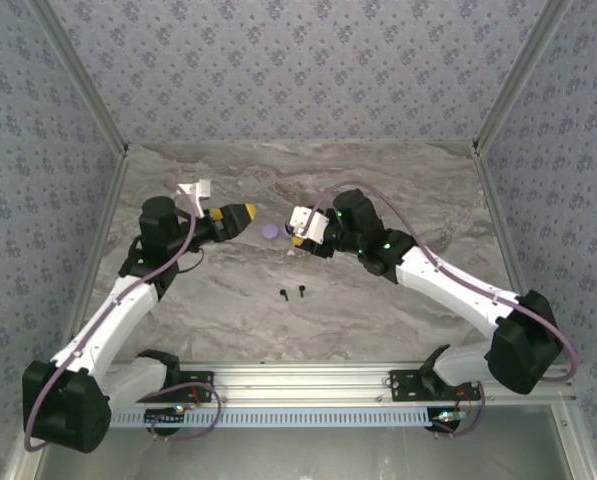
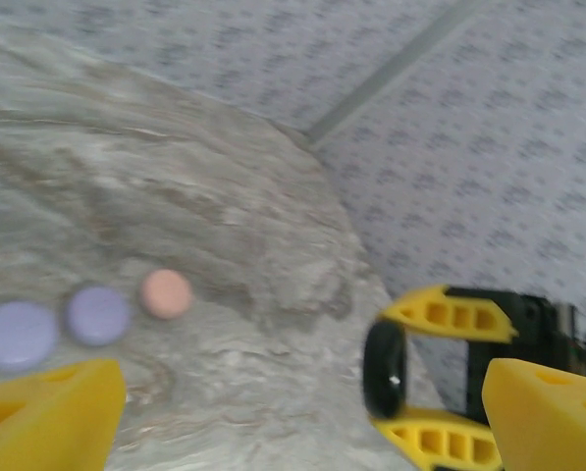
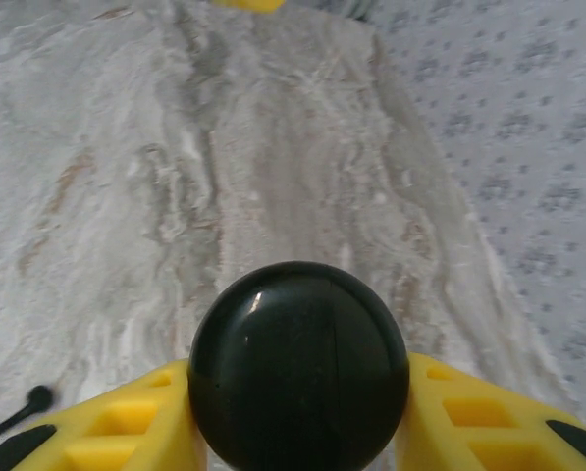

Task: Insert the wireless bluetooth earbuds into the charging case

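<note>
The charging case needs to be opened so that the earbuds can go in. My left gripper should next grab the charging case's broad sides near the case's edge (image 1: 288, 228) (image 2: 384, 368) facing it.
My right gripper (image 1: 298, 238) is shut on a glossy black round charging case (image 3: 298, 365), which sits pinched between its two yellow fingers above the marble table. From the left wrist view the same case (image 2: 384, 370) appears edge-on between those fingers. My left gripper (image 1: 246, 217) faces it from the left, its jaws wide open and empty (image 2: 302, 422). Two black earbuds (image 1: 283, 294) (image 1: 301, 293) lie on the table nearer the arm bases. One black earbud (image 3: 23, 410) lies at the lower left in the right wrist view.
A lilac disc (image 1: 269, 231) lies on the table between the two grippers. The left wrist view has two lilac discs (image 2: 18, 334) (image 2: 97, 314) and a pink disc (image 2: 165, 293) in a row. Patterned walls (image 1: 298, 70) enclose the table on three sides.
</note>
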You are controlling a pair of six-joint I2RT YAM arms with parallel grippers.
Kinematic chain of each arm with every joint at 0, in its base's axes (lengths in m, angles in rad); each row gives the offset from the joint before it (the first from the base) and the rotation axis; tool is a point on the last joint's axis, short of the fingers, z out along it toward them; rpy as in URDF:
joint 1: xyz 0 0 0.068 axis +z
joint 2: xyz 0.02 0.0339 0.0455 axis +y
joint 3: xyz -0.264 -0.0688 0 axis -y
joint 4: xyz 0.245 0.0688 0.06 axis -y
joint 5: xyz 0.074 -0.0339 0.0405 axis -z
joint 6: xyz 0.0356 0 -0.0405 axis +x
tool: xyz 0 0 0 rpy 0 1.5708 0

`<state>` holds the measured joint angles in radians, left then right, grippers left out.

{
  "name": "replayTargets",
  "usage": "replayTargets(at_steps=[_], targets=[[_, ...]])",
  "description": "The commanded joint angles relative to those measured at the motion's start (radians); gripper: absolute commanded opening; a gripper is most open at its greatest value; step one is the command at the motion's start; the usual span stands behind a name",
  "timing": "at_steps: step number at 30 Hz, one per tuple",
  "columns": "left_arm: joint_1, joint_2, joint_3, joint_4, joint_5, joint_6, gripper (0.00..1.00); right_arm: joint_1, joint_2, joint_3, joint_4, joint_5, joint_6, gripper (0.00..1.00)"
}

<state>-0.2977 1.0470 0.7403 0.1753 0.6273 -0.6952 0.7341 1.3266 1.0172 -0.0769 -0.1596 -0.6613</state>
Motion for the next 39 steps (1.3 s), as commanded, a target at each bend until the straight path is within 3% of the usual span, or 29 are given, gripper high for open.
replayTargets(at_steps=[1,8,18,32,36,39], targets=[[-0.052,0.040,0.054,0.117,0.110,-0.026,0.93,-0.006,-0.041,-0.016,0.048,0.064,-0.020,0.45],[-0.163,0.132,0.136,0.119,0.154,0.006,0.88,-0.003,-0.083,-0.021,0.093,0.069,-0.022,0.46],[-0.223,0.224,0.176,0.135,0.166,0.017,0.74,0.016,-0.098,-0.029,0.103,0.057,-0.025,0.46],[-0.239,0.287,0.191,0.160,0.189,0.014,0.28,0.022,-0.092,-0.041,0.120,0.073,0.002,0.48],[-0.241,0.292,0.193,0.159,0.196,0.017,0.21,0.019,-0.092,-0.039,0.123,0.071,0.011,0.49],[-0.241,0.289,0.193,0.159,0.196,0.021,0.17,0.009,-0.097,-0.027,0.097,0.055,0.039,0.57]])
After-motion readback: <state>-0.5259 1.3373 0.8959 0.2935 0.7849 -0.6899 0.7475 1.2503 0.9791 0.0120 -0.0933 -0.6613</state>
